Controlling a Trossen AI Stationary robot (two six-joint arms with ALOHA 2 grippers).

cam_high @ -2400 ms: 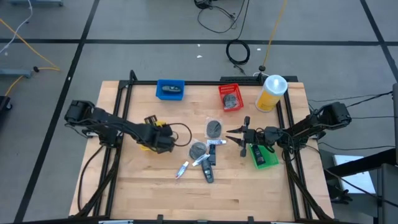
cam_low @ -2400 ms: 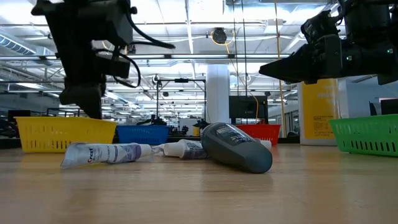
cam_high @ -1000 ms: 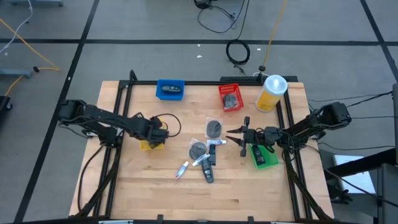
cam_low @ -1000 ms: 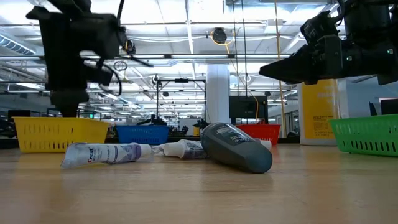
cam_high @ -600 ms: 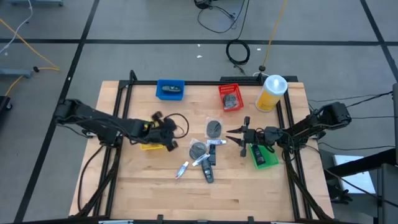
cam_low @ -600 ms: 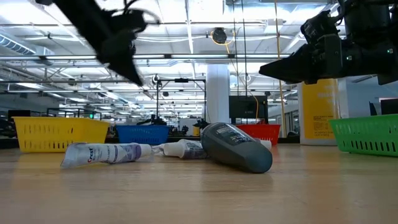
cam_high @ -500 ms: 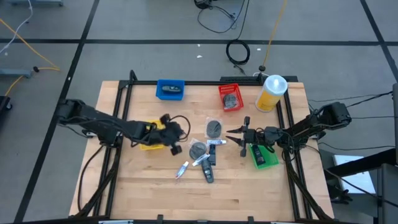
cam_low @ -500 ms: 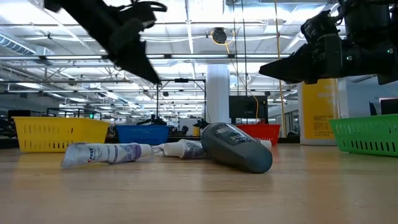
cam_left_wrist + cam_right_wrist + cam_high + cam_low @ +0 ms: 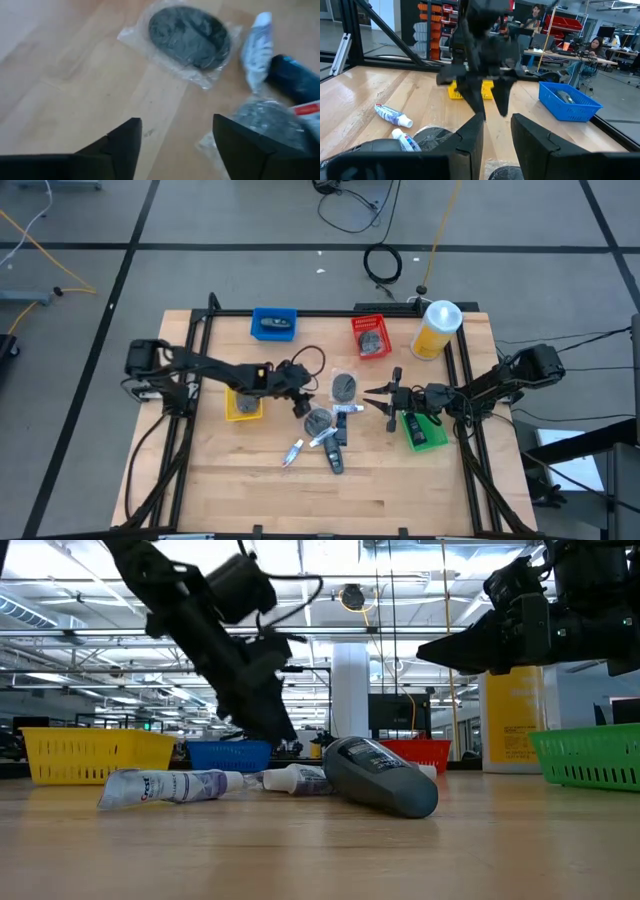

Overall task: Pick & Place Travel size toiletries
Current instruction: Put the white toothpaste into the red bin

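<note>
My left gripper will next grab the white toothpaste tube by its end with the cap. Then it will pick the tube out of the toiletries for placing.
The travel size toiletries lie loose mid-table: two grey discs in clear wrappers (image 9: 343, 386) (image 9: 318, 421), white tubes (image 9: 293, 452) and dark little bottles (image 9: 335, 461). My left gripper (image 9: 300, 406) hovers open, slanting down, just left of the discs; its wrist view shows one disc (image 9: 190, 36) ahead and another (image 9: 270, 120) beside its fingers, with nothing between them. My right gripper (image 9: 372, 397) hangs level and slightly open above the table, right of the discs, beside the green bin (image 9: 423, 430). In the low view a tube (image 9: 170, 786) and a dark bottle (image 9: 382, 776) rest flat on the wood.
A yellow bin (image 9: 243, 406) sits behind my left gripper, a blue bin (image 9: 273, 323) and a red bin (image 9: 371, 335) stand at the far edge, each with an item inside. A tall yellow canister (image 9: 437, 328) stands far right. Bare wood lies toward the near edge.
My left gripper has swung from above the yellow bin toward the table's right, to the discs in the middle, sinking a little. It has tipped from pointing straight down to slanting forward. The toiletries have not moved.
</note>
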